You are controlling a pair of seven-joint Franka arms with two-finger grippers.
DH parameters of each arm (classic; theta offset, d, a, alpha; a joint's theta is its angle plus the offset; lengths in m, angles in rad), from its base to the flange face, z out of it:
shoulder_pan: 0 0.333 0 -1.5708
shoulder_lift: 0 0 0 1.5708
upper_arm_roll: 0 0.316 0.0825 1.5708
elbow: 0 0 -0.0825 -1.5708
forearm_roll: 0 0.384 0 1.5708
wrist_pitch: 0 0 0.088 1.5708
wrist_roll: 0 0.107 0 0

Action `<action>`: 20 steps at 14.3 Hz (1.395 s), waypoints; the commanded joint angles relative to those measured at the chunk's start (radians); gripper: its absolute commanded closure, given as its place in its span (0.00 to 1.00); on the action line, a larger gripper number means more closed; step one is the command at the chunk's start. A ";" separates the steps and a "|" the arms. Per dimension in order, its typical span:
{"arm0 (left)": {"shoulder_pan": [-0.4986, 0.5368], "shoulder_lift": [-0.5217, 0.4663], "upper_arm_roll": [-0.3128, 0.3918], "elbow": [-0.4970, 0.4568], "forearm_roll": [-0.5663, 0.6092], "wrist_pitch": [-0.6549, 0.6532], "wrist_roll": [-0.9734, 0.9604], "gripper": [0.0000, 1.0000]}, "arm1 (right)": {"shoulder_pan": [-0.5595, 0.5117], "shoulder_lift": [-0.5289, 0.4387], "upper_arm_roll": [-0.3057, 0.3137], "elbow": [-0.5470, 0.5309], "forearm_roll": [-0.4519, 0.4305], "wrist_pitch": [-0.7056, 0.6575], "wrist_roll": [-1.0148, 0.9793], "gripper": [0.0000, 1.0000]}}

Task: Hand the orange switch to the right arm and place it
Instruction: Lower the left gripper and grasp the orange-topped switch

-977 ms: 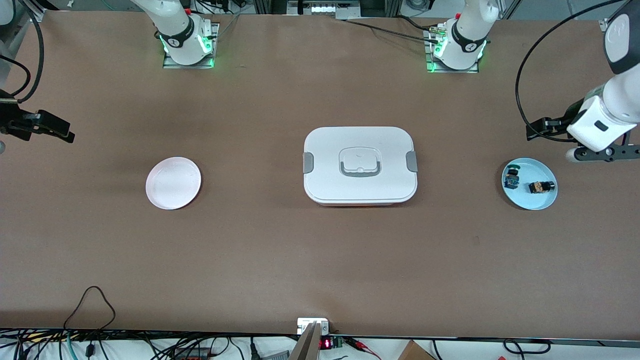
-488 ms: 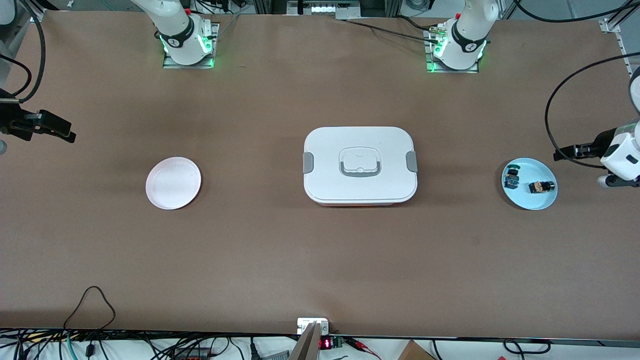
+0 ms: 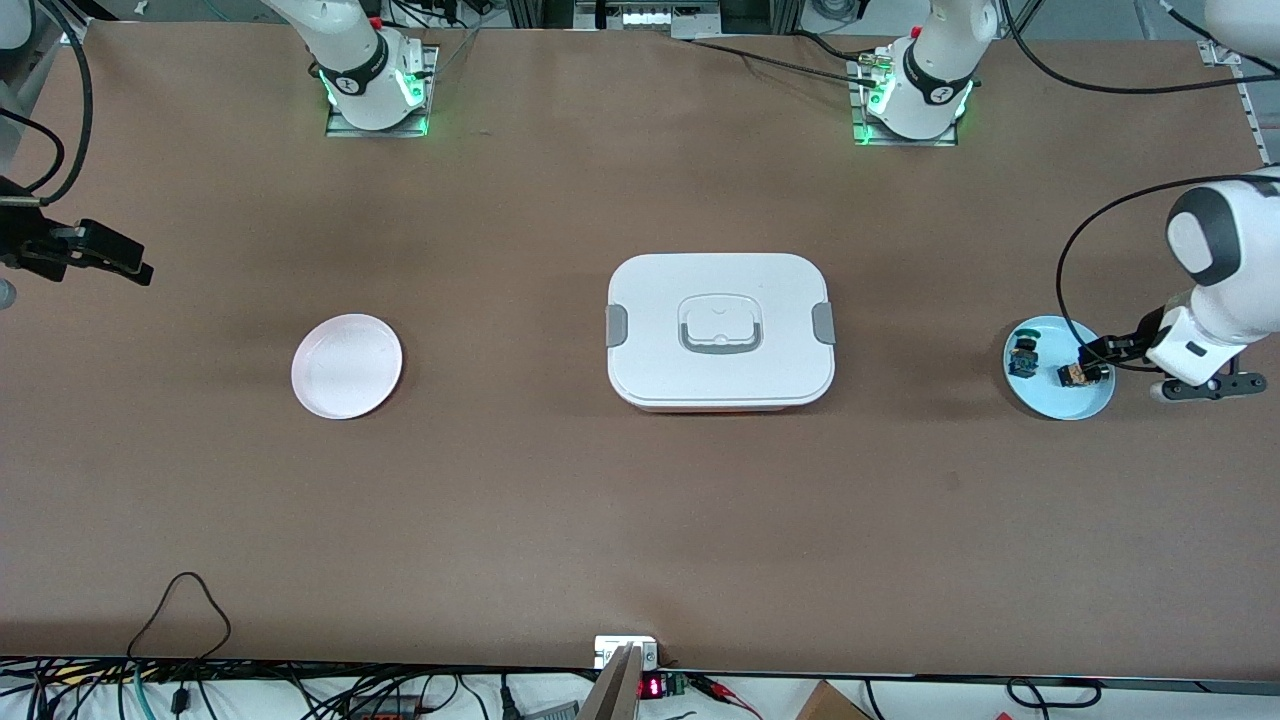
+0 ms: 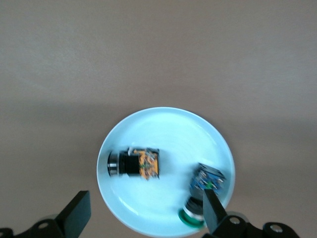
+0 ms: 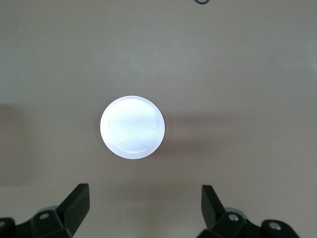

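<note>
The left gripper grabs the orange switch endwise next, by its black cap and base end [image 4: 133, 163], so its orange sides stay free to hand over.
The orange switch [image 3: 1075, 375] lies on its side on a light blue plate [image 3: 1045, 398] at the left arm's end of the table, its black cap pointing away from the blue switch. It also shows in the left wrist view [image 4: 141, 164], on the plate [image 4: 163, 129]. My left gripper [image 3: 1200, 386] hangs open and empty over the plate's edge and the table beside it; in the left wrist view [image 4: 146, 218] its fingers stand wide apart. My right gripper [image 3: 95, 258] waits open and empty [image 5: 143, 210] high at the right arm's end.
A blue switch [image 3: 1022, 358] with a green-ringed cap lies on the same blue plate, also in the left wrist view [image 4: 205, 181]. A white plate [image 3: 346, 366] sits toward the right arm's end, seen in the right wrist view [image 5: 132, 127]. A closed white lunch box [image 3: 720, 330] stands mid-table.
My left arm's hand has come down and swung in beside the blue plate, its elbow now over the table's end. The right arm and both switches have not moved.
</note>
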 commanded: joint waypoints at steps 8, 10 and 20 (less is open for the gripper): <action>0.060 0.122 -0.008 -0.099 0.009 0.305 0.080 0.01 | 0.002 -0.001 0.001 0.011 0.012 -0.018 -0.012 0.00; 0.063 0.133 -0.010 -0.098 0.009 0.308 0.080 0.01 | 0.002 -0.001 0.001 0.011 0.012 -0.018 -0.012 0.00; 0.064 0.137 -0.011 -0.082 0.009 0.331 0.078 0.73 | 0.005 -0.001 0.000 0.011 0.012 -0.018 -0.011 0.00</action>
